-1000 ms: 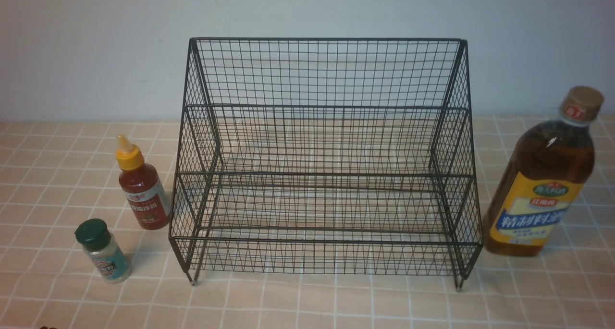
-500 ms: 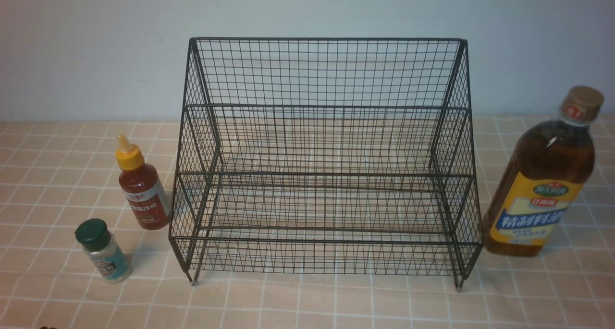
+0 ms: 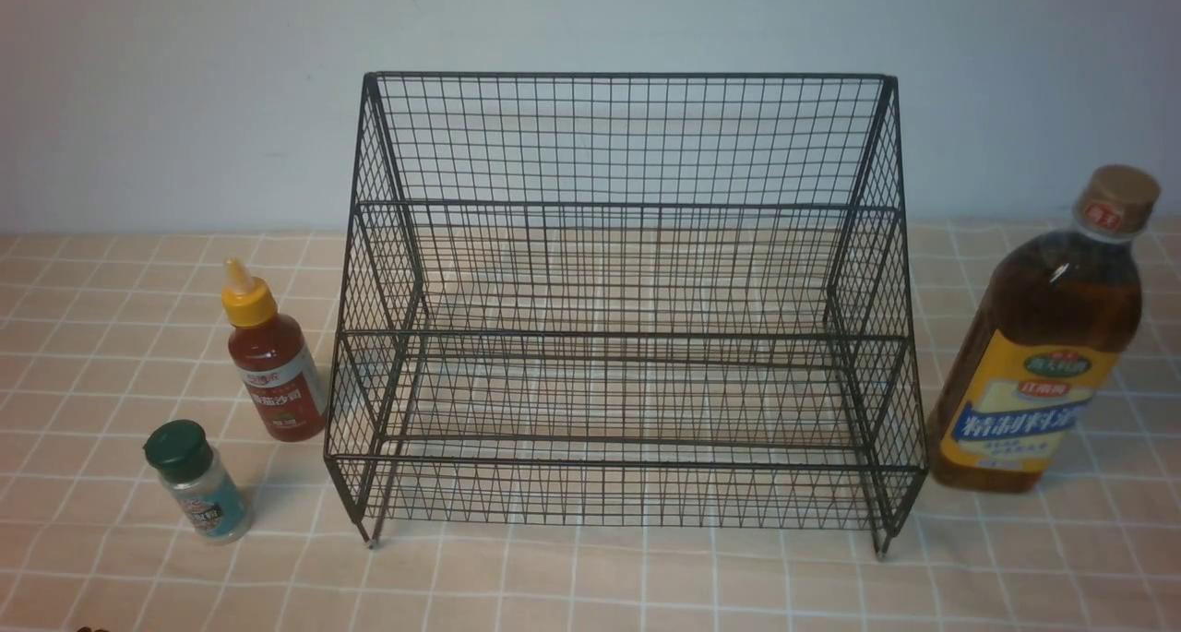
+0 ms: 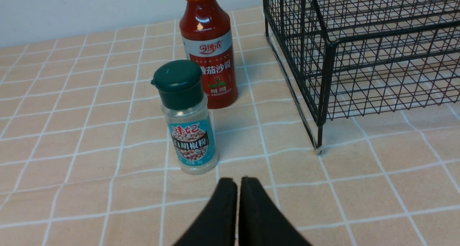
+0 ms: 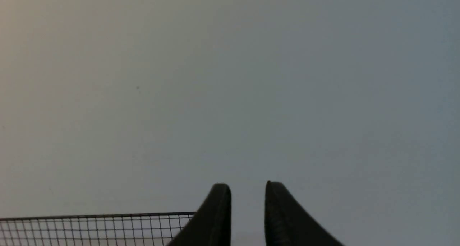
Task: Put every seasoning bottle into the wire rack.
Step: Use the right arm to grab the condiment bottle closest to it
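Next, my right gripper grabs the bottle by its capped top [image 3: 1115,200], to put the tall amber bottle [image 3: 1043,346] into the wire rack.
The black wire rack [image 3: 627,208] stands empty in the middle of the table. The tall amber bottle [image 3: 1043,346] stands right of it. The red sauce bottle [image 3: 272,360] and the green-capped shaker [image 3: 196,480] stand left of it. Neither gripper shows in the front view. In the left wrist view my left gripper [image 4: 238,181] is shut and empty, a short way in front of the shaker [image 4: 188,120], with the red bottle [image 4: 210,52] behind it and the rack's corner [image 4: 323,77] beside. My right gripper [image 5: 248,188] is slightly open and empty, facing the wall above the rack's top edge [image 5: 93,217].
The table carries a peach checked cloth [image 3: 590,577]. A plain grey wall [image 3: 184,88] runs close behind the rack. The rack's short legs [image 3: 371,540] stand on the cloth near the front.
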Robot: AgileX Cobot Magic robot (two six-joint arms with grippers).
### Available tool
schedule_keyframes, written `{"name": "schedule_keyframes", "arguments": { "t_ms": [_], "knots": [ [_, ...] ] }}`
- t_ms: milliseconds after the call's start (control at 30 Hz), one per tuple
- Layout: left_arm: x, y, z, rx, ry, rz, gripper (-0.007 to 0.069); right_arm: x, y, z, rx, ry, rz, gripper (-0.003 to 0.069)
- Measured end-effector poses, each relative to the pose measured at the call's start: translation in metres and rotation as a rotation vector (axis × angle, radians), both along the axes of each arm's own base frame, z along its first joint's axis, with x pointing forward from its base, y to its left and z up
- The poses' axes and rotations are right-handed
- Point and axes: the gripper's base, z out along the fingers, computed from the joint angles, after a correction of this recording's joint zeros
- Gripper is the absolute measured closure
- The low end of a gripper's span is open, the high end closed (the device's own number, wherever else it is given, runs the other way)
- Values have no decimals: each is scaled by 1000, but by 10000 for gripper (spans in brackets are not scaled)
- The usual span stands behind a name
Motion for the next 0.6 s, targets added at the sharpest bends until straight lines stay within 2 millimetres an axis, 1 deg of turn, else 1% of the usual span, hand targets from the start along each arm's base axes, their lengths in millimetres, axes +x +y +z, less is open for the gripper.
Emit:
{"name": "schedule_keyframes", "arguments": {
  "t_ms": [133,267,400,433,500,533,600],
  "knots": [
    [0,0,0,0,0,0,631,35,2,1,-8,85,3,379],
    [0,0,0,0,0,0,631,73,5,-11,-12,191,4,251],
    [0,0,0,0,0,0,631,97,6,-25,-17,268,5,195],
    [0,0,0,0,0,0,631,106,7,-33,-18,300,6,183],
    [0,0,0,0,0,0,631,117,8,-46,-20,341,9,176],
    [0,0,0,0,0,0,631,124,8,-55,-21,376,9,176],
    [0,0,0,0,0,0,631,127,8,-60,-22,394,9,176]
  ]
}}
